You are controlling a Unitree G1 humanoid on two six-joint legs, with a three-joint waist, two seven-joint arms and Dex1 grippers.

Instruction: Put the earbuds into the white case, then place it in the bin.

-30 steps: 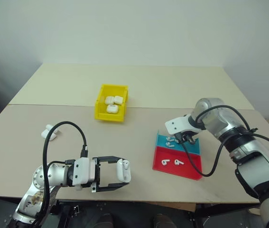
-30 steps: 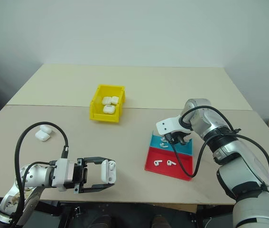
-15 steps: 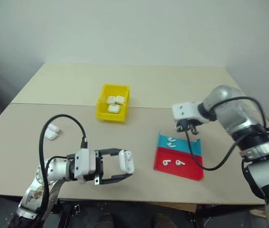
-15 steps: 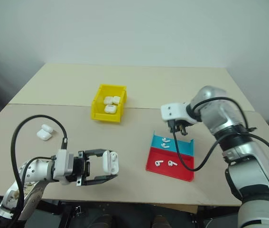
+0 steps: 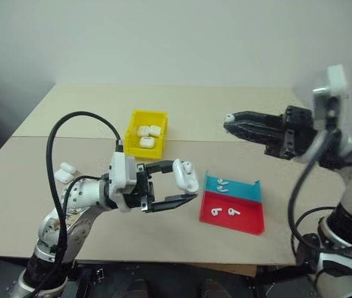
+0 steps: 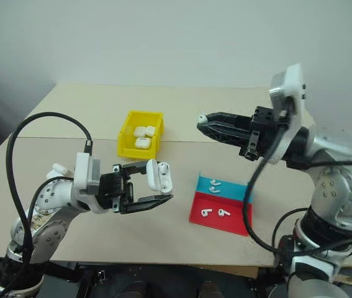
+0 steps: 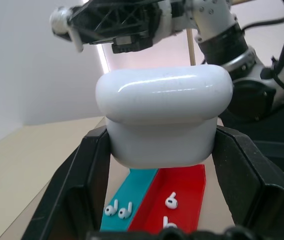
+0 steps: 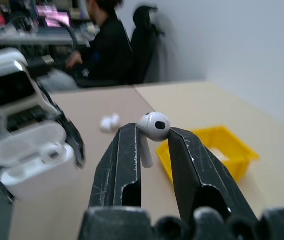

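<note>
The earbud hangs well short of the open white case, so my right gripper should move the earbud about 6 cm across toward the case and about 5 cm down next, before releasing the earbud.
My left gripper (image 5: 185, 183) is shut on the white case (image 5: 185, 175), held above the table's front middle. The case (image 8: 31, 162) has its lid open and one earbud (image 8: 47, 150) sits inside. My right gripper (image 5: 228, 122) hangs higher on the right and points left toward the case. It is shut on another earbud (image 8: 153, 127), gripped by the head with the stem hanging free. More earbuds (image 5: 223, 185) lie on the red-and-blue tray (image 5: 250, 218). The yellow bin (image 5: 135, 149) stands behind the case, near the table's middle.
Three white cases (image 5: 148, 133) lie in the bin. Two more cases (image 5: 67, 172) rest on the table at the left. The tray holds two earbuds on its blue part and two on its red part (image 5: 224, 212). A person (image 8: 104, 47) sits at a desk in the background.
My right gripper has lifted off the tray with an earbud and swung round to point left. My left gripper has risen and moved right with the case.
</note>
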